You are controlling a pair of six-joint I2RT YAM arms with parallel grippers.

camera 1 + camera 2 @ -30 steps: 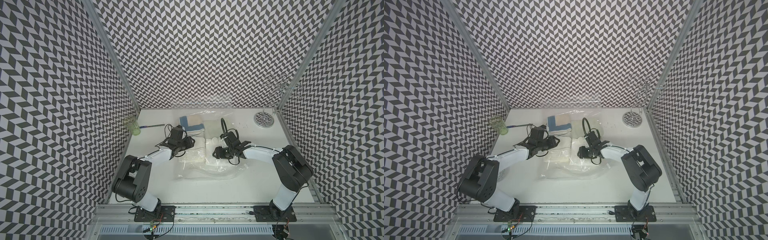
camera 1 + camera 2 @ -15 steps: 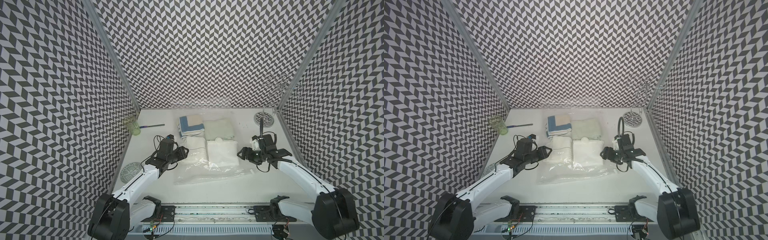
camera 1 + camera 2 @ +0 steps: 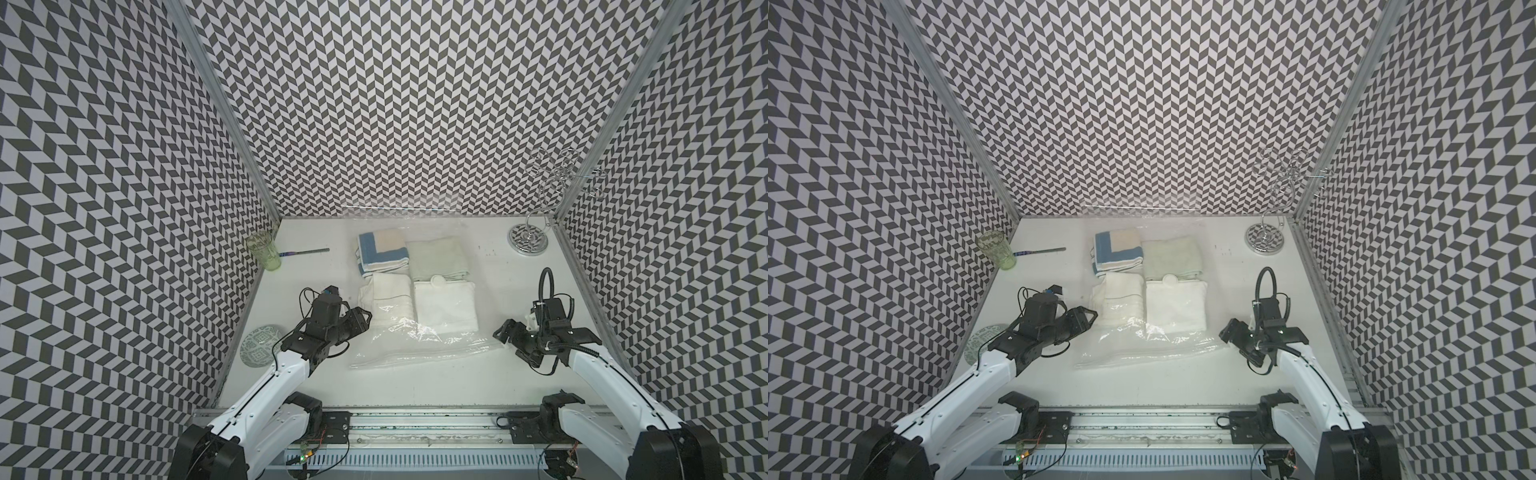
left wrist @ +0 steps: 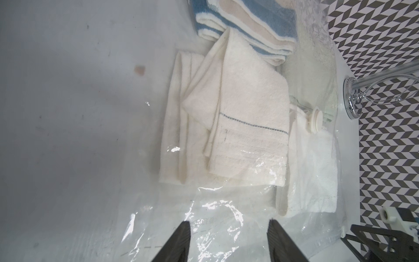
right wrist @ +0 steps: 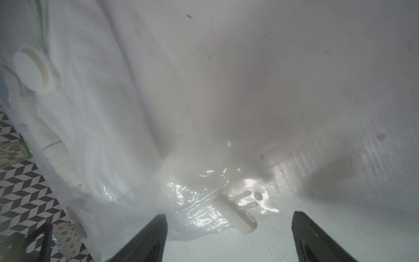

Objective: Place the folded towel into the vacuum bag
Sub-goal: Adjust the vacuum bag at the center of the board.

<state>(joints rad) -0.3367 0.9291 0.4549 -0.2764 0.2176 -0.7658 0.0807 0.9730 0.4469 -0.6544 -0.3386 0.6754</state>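
Note:
My right gripper grabs the near corner of the vacuum bag at the white slider clip next, to lift the bag's edge so towels settle inside.
The vacuum bag (image 3: pixel 419 349) (image 3: pixel 1142 349) lies flat mid-table, clear and glossy, its round white valve (image 3: pixel 437 279) (image 5: pixel 34 68) on top. Within its outline lie several folded towels: blue-and-beige (image 3: pixel 382 251), pale green (image 3: pixel 436 257), white (image 3: pixel 444 305), and a cream one with a thin grey line (image 3: pixel 388 299) (image 4: pixel 247 127), film over its near end. My left gripper (image 3: pixel 365 322) (image 3: pixel 1092 320) (image 4: pixel 229 223) is open, empty, at the bag's left edge. My right gripper (image 3: pixel 505 338) (image 3: pixel 1229 334) (image 5: pixel 229 214) is open, empty, just off the bag's right near corner by a white slider clip (image 5: pixel 242 211).
A green glass (image 3: pixel 264 251) and a thin blue-tipped stick (image 3: pixel 305 252) lie at the back left. A patterned plate (image 3: pixel 262 351) sits by the left wall. A chrome wire stand (image 3: pixel 530 241) is at the back right. Patterned walls close three sides.
Both arms have pulled back from the towels at the middle of the bag, left arm leftward, right arm rightward. Both grippers have opened wider. The bag's near end has settled flat.

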